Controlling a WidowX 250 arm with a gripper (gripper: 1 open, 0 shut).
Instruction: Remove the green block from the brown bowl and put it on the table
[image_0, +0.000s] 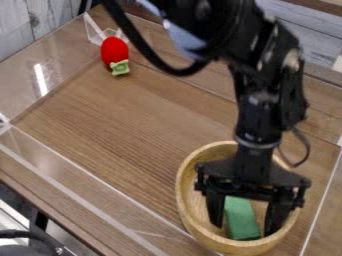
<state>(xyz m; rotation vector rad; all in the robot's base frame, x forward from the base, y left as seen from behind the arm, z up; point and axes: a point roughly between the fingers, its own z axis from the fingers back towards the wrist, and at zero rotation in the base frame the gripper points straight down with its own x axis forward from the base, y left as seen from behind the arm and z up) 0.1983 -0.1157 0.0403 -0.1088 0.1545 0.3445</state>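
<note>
The green block needs to come out of the brown bowl (194, 170), so my gripper should next pick up the green block across its narrow width (241, 218) and lift it out.
The brown bowl (194, 170) sits at the lower right of the table (120, 130). Inside it lies the green block (242, 216), partly covered by my gripper's frame. My gripper (247, 214) points down into the bowl and is open, with one black finger (211, 208) on each side of the block. Neither finger clearly touches the block. The black arm rises from the bowl toward the top of the view.
A small red and green strawberry-like toy (115, 52) lies at the far left. Clear plastic walls (54, 160) border the table along the front and left. Bare wood-grain surface stretches between the toy and the bowl.
</note>
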